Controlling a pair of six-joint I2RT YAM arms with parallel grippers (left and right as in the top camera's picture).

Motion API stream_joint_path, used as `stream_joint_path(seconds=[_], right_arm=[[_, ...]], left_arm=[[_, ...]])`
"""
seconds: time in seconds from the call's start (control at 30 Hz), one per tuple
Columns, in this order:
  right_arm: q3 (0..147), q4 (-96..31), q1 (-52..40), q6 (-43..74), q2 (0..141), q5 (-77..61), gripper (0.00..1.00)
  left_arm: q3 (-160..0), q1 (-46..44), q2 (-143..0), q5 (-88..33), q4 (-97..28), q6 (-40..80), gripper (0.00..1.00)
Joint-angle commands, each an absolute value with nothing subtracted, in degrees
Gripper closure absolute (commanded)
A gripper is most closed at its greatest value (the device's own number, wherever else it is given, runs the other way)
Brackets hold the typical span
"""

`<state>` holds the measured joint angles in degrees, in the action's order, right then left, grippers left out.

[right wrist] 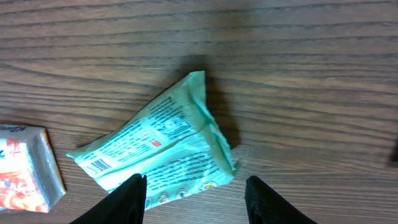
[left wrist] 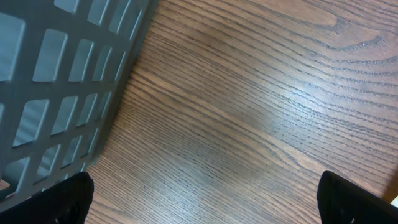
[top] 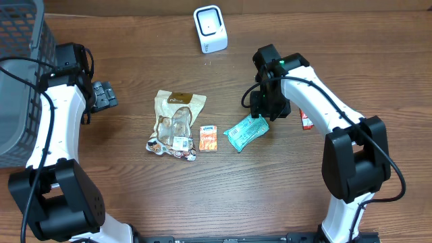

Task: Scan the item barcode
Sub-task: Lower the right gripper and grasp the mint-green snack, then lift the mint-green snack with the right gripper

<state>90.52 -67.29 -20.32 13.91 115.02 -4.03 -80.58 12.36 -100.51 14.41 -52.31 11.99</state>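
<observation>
The right gripper reaches the teal snack packet next and grabs the packet's end away from its barcode. That leaves the barcode uncovered to scan.
The item, a teal snack packet, lies flat on the wooden table. In the right wrist view the packet shows its printed back with a small barcode near its left end. My right gripper hangs just over the packet's right end, and the right gripper is open, its fingers standing apart on either side of the packet's lower edge without pinching it. The white scanner stands at the back centre. My left gripper is open at the far left and the left gripper has only bare wood between its fingers.
A brown snack bag and a small orange box lie left of the packet; the orange box shows at the right wrist view's left edge. A red item lies under the right arm. A grey basket stands at the left edge.
</observation>
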Motion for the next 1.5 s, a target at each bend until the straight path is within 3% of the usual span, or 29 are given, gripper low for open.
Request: stream_joint_path(seconds=[0.0, 0.33, 0.53, 0.7, 0.83, 0.93, 1.2, 1.3, 1.47], right_arm=[[89.93, -67.33, -19.84, 13.23, 114.24, -3.51, 0.46], [88.62, -67.51, -19.86, 13.21, 114.24, -3.51, 0.39], [82.37, -60.38, -19.86, 13.19, 114.24, -3.51, 0.32], [76.79, -53.91, -19.86, 13.19, 114.24, -4.67, 0.34], [72.95, -49.67, -19.86, 13.21, 114.24, -5.26, 0.44], [72.27, -49.74, -19.86, 13.21, 114.24, -5.34, 0.6], [75.02, -49.78, -18.52, 11.44, 112.42, -13.78, 0.91], [76.27, -49.78, -16.95, 6.72, 109.67, -21.58, 0.96], [76.42, -51.09, -13.8, -0.05, 102.37, -34.61, 0.96]], left_arm=[[-81.47, 11.99, -99.63, 15.0, -52.25, 11.77, 0.0], [-81.47, 11.99, -99.63, 15.0, -52.25, 11.77, 0.0], [-81.47, 11.99, -99.63, 15.0, -52.25, 11.77, 0.0], [-81.47, 11.99, -99.63, 15.0, -52.25, 11.77, 0.0], [-81.47, 11.99, -99.63, 15.0, -52.25, 11.77, 0.0], [-81.47, 11.99, -99.63, 15.0, -52.25, 11.77, 0.0], [-81.47, 11.99, -99.63, 15.0, -52.25, 11.77, 0.0], [-81.47, 11.99, -99.63, 15.0, -52.25, 11.77, 0.0], [-81.47, 11.99, -99.63, 15.0, -52.25, 11.77, 0.0]])
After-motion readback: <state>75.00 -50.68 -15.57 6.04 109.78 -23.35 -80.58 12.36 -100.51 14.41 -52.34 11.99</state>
